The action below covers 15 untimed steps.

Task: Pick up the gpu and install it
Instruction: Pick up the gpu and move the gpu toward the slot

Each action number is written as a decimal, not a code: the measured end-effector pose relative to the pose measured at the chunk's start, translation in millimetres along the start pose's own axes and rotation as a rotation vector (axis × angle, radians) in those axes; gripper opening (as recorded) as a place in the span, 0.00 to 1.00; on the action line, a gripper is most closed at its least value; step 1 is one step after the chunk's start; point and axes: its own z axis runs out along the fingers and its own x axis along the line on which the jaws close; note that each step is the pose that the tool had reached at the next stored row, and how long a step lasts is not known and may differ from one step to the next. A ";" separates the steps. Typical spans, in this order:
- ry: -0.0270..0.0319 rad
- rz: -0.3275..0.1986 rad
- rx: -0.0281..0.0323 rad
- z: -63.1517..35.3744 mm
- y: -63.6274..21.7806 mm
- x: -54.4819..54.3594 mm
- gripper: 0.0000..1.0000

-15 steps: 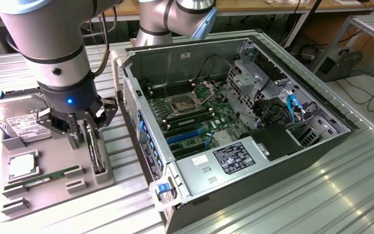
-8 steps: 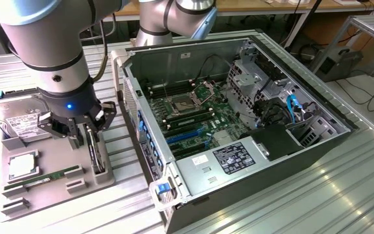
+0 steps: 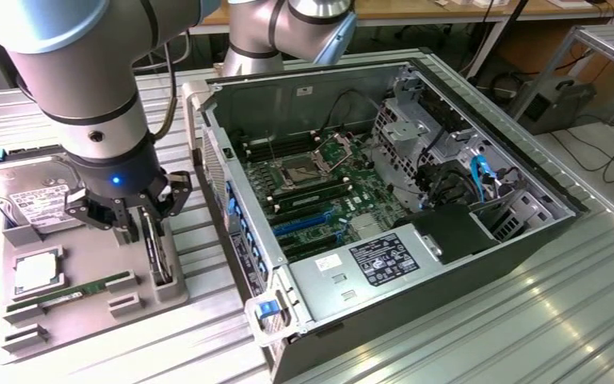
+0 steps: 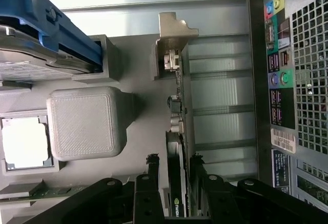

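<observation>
The GPU's lower edge is down in the tray's slot, so my gripper should next grab its thin upper edge [image 3: 148, 218] to pick up the GPU.
The gpu [image 3: 159, 254] stands on its edge in a slot of the grey holder tray [image 3: 83, 316], at the exterior view's left, beside the open computer case. In the wrist view I look down on the gpu's thin top edge [image 4: 179, 131], with its silver end bracket [image 4: 174, 29] at the far end. My gripper [image 3: 145, 228] is lowered over the card. It is open, with one finger [image 4: 152, 168] on each side of the card and a small gap between finger and card. The wrist view shows the gripper [image 4: 175, 166] straddling the card's near end.
The tray also holds a hard drive [image 3: 29, 196], a CPU [image 3: 35, 270] and a green RAM stick [image 3: 73, 290]. The open computer case [image 3: 318, 80] lies at the exterior view's right, with blue slots [image 3: 307, 226] on its motherboard. Its rear panel [image 4: 292, 80] is close to the card.
</observation>
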 end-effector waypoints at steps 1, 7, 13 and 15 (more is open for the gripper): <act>-0.0001 0.000 -0.0001 0.6 0.0 0.0 0.38; -0.0001 0.000 0.0000 1.9 0.0 0.0 0.38; 0.0001 0.000 0.0001 1.9 -0.1 0.0 0.29; 0.0000 0.000 0.0001 1.8 -0.1 0.0 0.27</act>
